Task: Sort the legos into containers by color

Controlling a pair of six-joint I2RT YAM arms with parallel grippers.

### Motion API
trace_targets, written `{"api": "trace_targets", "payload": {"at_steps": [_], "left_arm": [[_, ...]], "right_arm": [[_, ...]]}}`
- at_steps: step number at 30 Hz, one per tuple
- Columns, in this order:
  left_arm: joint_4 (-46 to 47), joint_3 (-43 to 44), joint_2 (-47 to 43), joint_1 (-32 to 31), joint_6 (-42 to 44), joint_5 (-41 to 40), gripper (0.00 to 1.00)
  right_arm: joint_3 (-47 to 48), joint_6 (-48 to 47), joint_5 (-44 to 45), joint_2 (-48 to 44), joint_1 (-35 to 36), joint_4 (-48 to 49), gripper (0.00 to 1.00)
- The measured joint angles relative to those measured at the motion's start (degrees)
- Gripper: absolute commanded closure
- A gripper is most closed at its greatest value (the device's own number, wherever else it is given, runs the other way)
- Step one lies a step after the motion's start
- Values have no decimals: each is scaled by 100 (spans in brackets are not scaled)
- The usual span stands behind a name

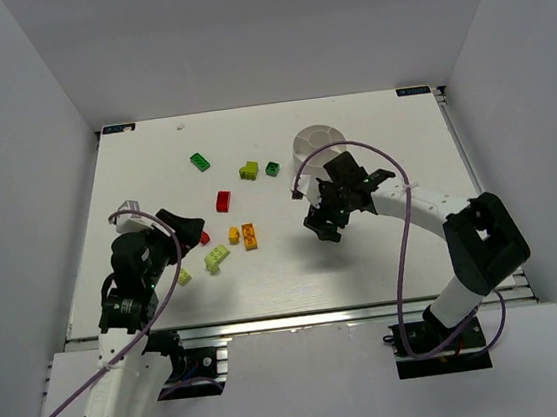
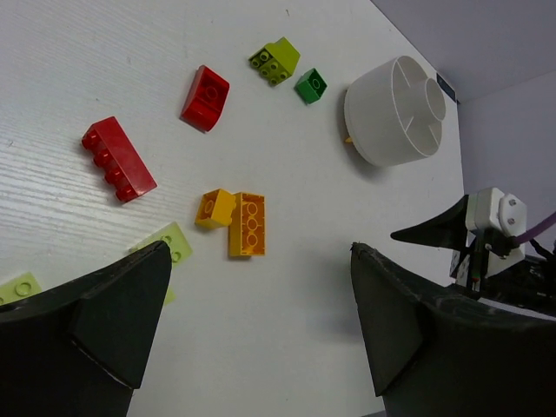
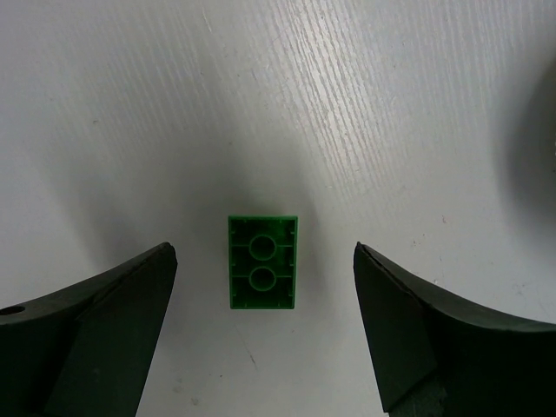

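My fingers are still above the dark green brick, their shadows set apart, so my right gripper lowers and only then closes on the brick.
The white dish (image 1: pixel 317 147) stands at the back right; no brick shows in it. It also shows in the left wrist view (image 2: pixel 395 110). My right gripper (image 1: pixel 323 226) is open just in front of the dish. In its wrist view the right gripper (image 3: pixel 265 254) hangs over a dark green brick (image 3: pixel 261 262) that lies studs down between the jaws, untouched. My left gripper (image 1: pixel 186 234) is open and empty; its view (image 2: pixel 258 259) looks over the loose bricks. These are two red (image 2: pixel 119 159) (image 2: pixel 205 97), two orange (image 2: pixel 248 224) (image 2: pixel 215 208), lime (image 2: pixel 275 61) (image 2: pixel 169 241) and dark green (image 2: pixel 310 85).
Another dark green brick (image 1: pixel 200 161) lies at the back left, and a lime one (image 1: pixel 217 260) in front of the orange pair. Purple cables (image 1: pixel 405 254) loop over both arms. Grey walls close in the table on three sides. The metal rail (image 1: pixel 301 319) marks the near edge.
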Motion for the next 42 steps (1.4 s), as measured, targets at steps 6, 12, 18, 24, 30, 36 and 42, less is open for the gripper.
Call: {"api": "trace_targets", "payload": {"at_steps": [6,12,18,24,30,36,42], "left_arm": [[-236,-74,-297,0,-81,-2,6],[-308,-85,-310,0,-94,-2,7],[-302,-129,-295,0,-101,20,7],[173,-337,-256,0,-411,428,6],[1847,-1086,0,-42,-1314,1185,2],[3877,-1344,396,-411,-1810,1521,4],[5359,-1145,1888,-1325,-1867,1718,10]], "right_arm": [[118,50,249,317,26,-4,17],[131,63,367,452,31,-20,27],[162,50,387,603,33,-26,57],[374,57,181,675,33,-166,100],[841,597,-844,282,-131,-437,100],[1526,2367,-2507,-116,-629,-96,100],[1493,4341,-3381,-173,-651,737,100]]}}
